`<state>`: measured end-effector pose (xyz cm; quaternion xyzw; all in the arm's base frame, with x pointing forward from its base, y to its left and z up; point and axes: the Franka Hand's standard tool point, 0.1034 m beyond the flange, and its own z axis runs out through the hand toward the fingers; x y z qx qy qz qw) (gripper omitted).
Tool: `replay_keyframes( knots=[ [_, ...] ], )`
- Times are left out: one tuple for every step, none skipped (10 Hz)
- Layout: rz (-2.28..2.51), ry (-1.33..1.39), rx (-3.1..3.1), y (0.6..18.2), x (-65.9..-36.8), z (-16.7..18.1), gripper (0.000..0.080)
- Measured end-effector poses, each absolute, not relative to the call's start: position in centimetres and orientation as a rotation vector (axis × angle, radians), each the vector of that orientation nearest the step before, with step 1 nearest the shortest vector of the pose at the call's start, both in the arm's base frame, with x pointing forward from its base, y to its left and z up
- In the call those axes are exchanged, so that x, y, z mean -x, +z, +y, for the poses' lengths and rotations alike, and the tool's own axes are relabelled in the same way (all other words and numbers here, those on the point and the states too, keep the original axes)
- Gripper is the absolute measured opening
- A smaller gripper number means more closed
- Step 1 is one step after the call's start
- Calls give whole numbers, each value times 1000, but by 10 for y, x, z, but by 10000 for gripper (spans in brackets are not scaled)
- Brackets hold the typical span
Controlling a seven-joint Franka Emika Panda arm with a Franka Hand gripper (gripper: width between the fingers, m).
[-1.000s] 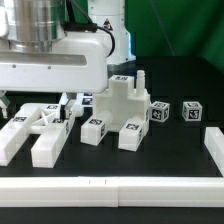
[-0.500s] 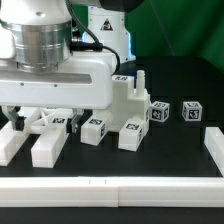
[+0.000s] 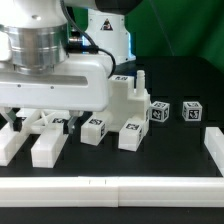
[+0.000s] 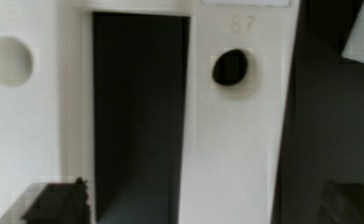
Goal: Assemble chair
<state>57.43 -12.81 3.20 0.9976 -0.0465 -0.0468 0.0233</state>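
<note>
The long block needs to be joined onto the blocky piece (image 3: 122,108), so I should next pick it up with my gripper by its plain part below the oval hole.
The chair's white tagged parts lie on the black table. A partly joined blocky piece (image 3: 122,108) stands in the middle. Two long blocks (image 3: 50,143) lie at the exterior view's left, and two small cubes (image 3: 160,112) sit at its right. My gripper (image 3: 47,120) hangs low over the long blocks and is open. In the wrist view, my gripper (image 4: 205,205) has its dark fingertips (image 4: 54,203) on either side of one long block (image 4: 229,130) that has an oval hole. They do not touch it. A second long block (image 4: 22,110) lies beside it.
A long plain white rail (image 3: 110,190) runs along the front of the table. Another white block (image 3: 213,150) lies at the exterior view's right edge. The arm's body hides part of the left blocks.
The arm has come down over the long blocks at the exterior view's left. It has moved a little to the left in the last half second. The parts lie as before.
</note>
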Motion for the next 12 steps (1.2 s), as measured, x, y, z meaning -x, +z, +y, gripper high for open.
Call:
replay_keyframes(
  knots=[
    [-147,-152,-3087,29,-573,-128,649],
    [-146,-154,-3084,25,-572,-128,649],
    [-145,-159,-3081,19,-571,-125,649],
    [-140,-159,-3076,14,-570,-124,649],
    [-139,-162,-3074,9,-570,-120,649],
    [-139,-162,-3073,7,-570,-116,649],
    [-134,-160,-3072,5,-570,-114,649],
    [-135,-161,-3072,5,-570,-115,538],
    [-135,-162,-3072,5,-570,-116,388],
    [-137,-162,-3072,5,-569,-117,388],
    [-136,-162,-3072,5,-569,-118,288],
    [-133,-162,-3072,5,-569,-119,288]
  ],
)
